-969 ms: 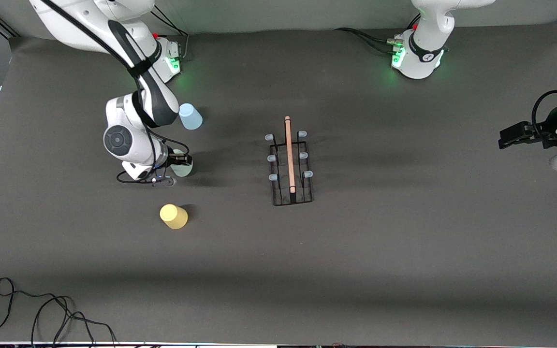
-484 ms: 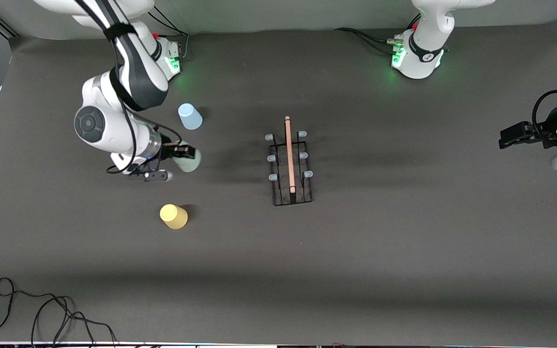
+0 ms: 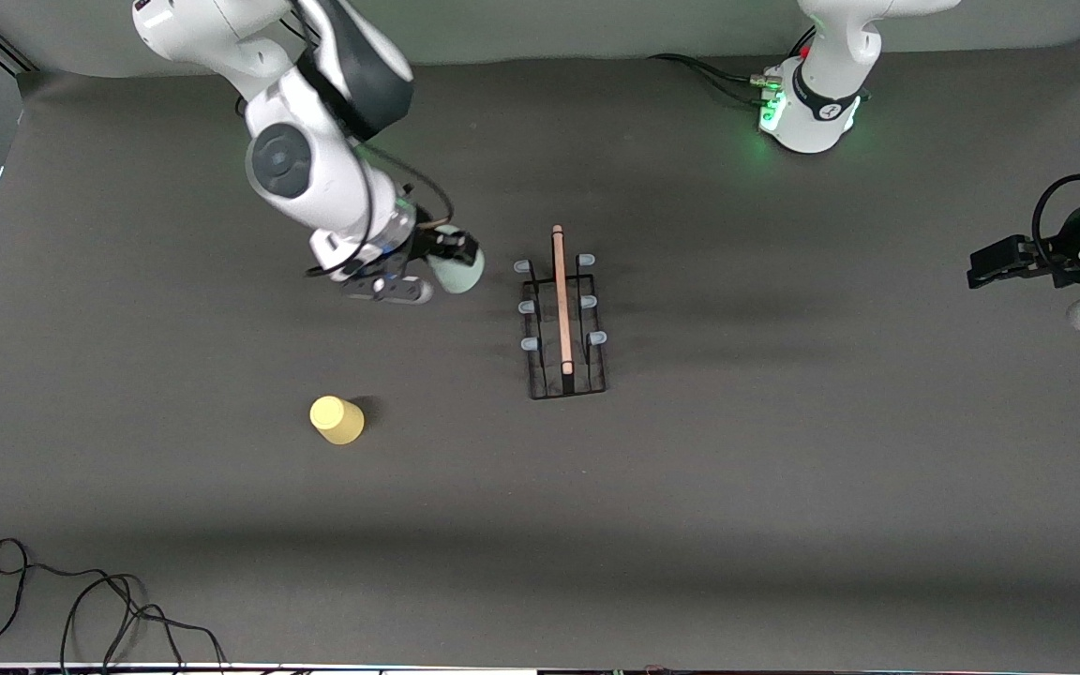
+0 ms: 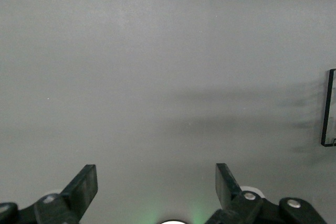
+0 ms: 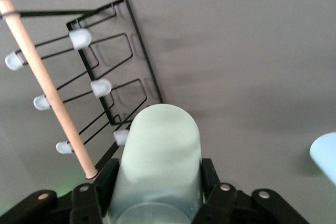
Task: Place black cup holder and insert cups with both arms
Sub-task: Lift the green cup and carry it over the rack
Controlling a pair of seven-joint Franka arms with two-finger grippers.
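The mint green cup (image 3: pixel 461 273) hangs short of the pale-tipped pegs in the front view, so it's too early to let go of it. My right gripper should keep holding the cup and first lower it about 9 cm and move it about 8 cm across, toward the pegs.
The black cup holder (image 3: pixel 563 323) stands mid-table, its wooden rod handle (image 3: pixel 560 298) along the top and all its pale-tipped pegs bare. My right gripper (image 3: pixel 449 254) hangs in the air just beside the holder's end farther from the front camera. It is shut on the mint green cup (image 3: pixel 461 273), which shows tilted between the fingers (image 5: pixel 160 161), close to the holder (image 5: pixel 107 77). A yellow cup (image 3: pixel 337 419) stands upside down nearer the front camera. The light blue cup (image 5: pixel 325 157) shows only in the right wrist view. My left gripper (image 4: pixel 156 184) waits open at the left arm's end of the table (image 3: pixel 997 262).
Loose black cables (image 3: pixel 81 609) lie at the table's front corner on the right arm's end. The arm bases (image 3: pixel 807 112) glow green along the back edge. An edge of the holder (image 4: pixel 328 107) shows in the left wrist view over bare grey mat.
My right arm has lifted the mint green cup off the mat and carried it toward the holder, covering the blue cup in the front view. The left arm has not moved.
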